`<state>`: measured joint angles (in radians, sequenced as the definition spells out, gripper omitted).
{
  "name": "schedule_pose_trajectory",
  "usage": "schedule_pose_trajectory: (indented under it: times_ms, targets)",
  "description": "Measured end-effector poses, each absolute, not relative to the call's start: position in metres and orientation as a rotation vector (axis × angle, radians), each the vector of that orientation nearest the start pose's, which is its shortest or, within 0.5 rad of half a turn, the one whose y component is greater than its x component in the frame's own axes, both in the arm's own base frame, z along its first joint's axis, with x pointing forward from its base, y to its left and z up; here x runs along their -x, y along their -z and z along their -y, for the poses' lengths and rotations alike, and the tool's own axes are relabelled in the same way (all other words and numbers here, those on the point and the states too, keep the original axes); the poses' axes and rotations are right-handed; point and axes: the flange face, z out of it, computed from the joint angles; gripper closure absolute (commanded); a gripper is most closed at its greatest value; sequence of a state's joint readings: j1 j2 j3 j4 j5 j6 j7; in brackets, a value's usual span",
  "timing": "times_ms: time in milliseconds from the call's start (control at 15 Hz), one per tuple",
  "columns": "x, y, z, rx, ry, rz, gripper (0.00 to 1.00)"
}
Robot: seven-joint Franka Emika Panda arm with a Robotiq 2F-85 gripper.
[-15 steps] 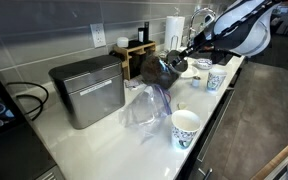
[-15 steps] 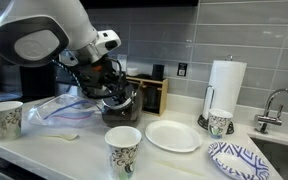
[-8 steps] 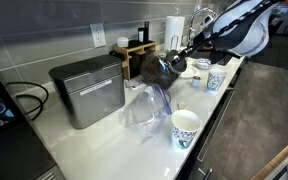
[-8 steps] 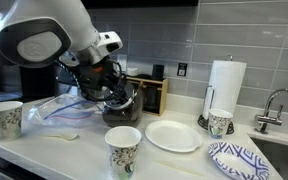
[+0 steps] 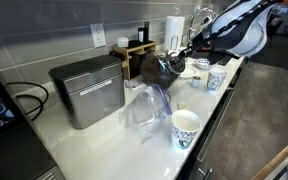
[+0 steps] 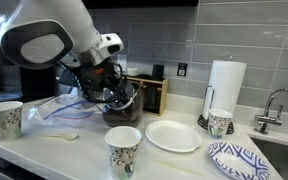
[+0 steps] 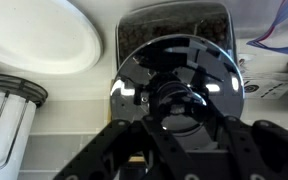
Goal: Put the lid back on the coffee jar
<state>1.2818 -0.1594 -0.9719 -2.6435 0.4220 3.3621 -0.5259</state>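
The lid's round edge spans the jar's width and the lid would rest on the coffee jar, so it is time for my gripper to open.
My gripper (image 7: 179, 112) is shut on the knob of a shiny chrome lid (image 7: 176, 75) and holds it right over the open mouth of the coffee jar (image 7: 174, 20), which is dark with coffee inside. In both exterior views the gripper (image 5: 177, 62) (image 6: 112, 88) sits at the top of the dark jar (image 5: 149, 68) (image 6: 122, 108) on the white counter. Whether the lid touches the jar's rim cannot be told.
A white plate (image 6: 172, 136), paper cups (image 6: 124, 150) (image 6: 4, 118) (image 6: 219, 122), a patterned paper plate (image 6: 240, 158), a paper towel roll (image 6: 224, 88), a wooden box (image 6: 152, 92), a steel bread box (image 5: 88, 90), a plastic bag (image 5: 149, 105) and a sink faucet (image 6: 274, 105) surround the jar.
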Motion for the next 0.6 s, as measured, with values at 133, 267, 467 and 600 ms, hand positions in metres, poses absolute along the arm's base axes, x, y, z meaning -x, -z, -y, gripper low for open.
schedule_pose_trajectory:
  times_ms: [133, 267, 467, 600]
  targets:
    - [-0.4587, -0.3591, -0.0986, 2.758, 1.145, 0.47, 0.79]
    - [-0.4597, -0.3584, -0.0986, 2.756, 1.142, 0.47, 0.79]
    - [-0.4616, -0.3576, -0.0986, 2.752, 1.139, 0.471, 0.79]
    - [-0.463, -0.3566, -0.0982, 2.752, 1.137, 0.47, 0.38]
